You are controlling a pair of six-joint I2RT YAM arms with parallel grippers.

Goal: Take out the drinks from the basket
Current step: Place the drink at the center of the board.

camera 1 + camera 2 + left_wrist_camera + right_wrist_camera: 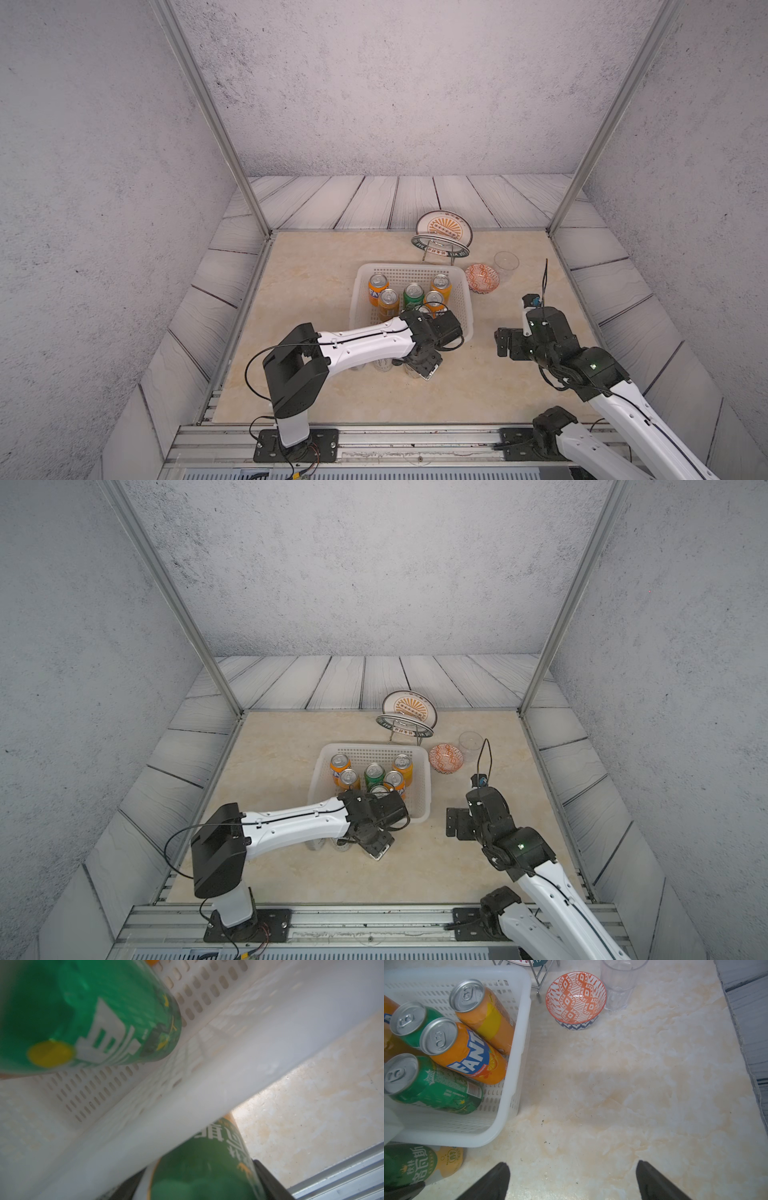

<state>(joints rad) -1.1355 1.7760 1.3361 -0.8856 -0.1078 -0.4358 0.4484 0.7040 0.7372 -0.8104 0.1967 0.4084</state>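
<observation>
I will release the green can with my left gripper, because the green can's lower end (226, 1120) reaches past the basket's rim down to the tabletop.
The white perforated basket (411, 270) sits mid-table. Several upright drinks stand inside it: orange cans (378, 286) (440, 286) and a green can (413, 294). In the right wrist view the same basket (517, 1047) shows an orange Fanta can (467, 1053) and a green can (431, 1086). My left gripper (419, 368) (197, 1180) hangs just outside the basket's near wall. It is shut on a green can with a gold band (203, 1165) (415, 1165). Pale cans (382, 365) stand on the table under the left arm. My right gripper (503, 343) (573, 1180) is open over bare table.
Plates on a wire rack (442, 237) stand behind the basket. A red-patterned bowl (482, 277) and a clear glass cup (506, 262) sit to the basket's right. A metal rail (374, 440) runs along the table's front edge.
</observation>
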